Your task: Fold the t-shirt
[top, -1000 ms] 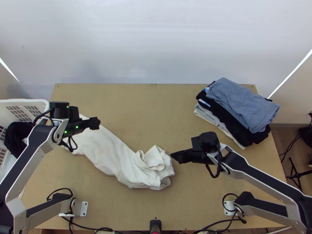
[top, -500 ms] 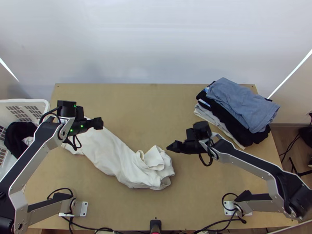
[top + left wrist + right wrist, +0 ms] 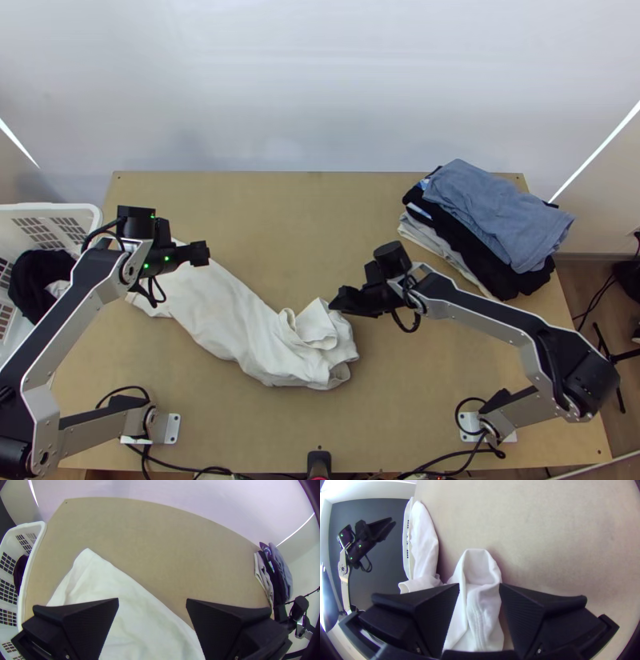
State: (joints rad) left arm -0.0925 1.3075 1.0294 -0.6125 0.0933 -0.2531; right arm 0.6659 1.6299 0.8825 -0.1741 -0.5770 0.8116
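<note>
My right gripper picks up that raised fold [image 3: 324, 308] at the bunched end next, since it stands up while the rest of the t-shirt [image 3: 232, 320] lies slack.
A white t-shirt [image 3: 232, 320] lies stretched out diagonally over the table's left half, smoother at its upper left and bunched at its lower right. Over its upper left part is my left gripper [image 3: 206, 254]; in the left wrist view the left gripper [image 3: 152, 601] is open above the white cloth [image 3: 133, 613]. At the bunched end's upper right edge is my right gripper [image 3: 334, 302]. In the right wrist view the right gripper [image 3: 479, 586] stands open, with a raised fold of the shirt [image 3: 480, 606] between its fingers; whether they touch it, I cannot tell.
A stack of folded clothes [image 3: 496, 216], blue-grey on top, lies at the table's back right. At the left edge stands a white basket [image 3: 56, 210] with dark cloth [image 3: 34, 284] in it. Bare table [image 3: 320, 224] lies behind the shirt.
My right gripper has moved left and slightly up the picture, to the shirt's bunched end. The left gripper has shifted slightly right. The shirt lies as before.
</note>
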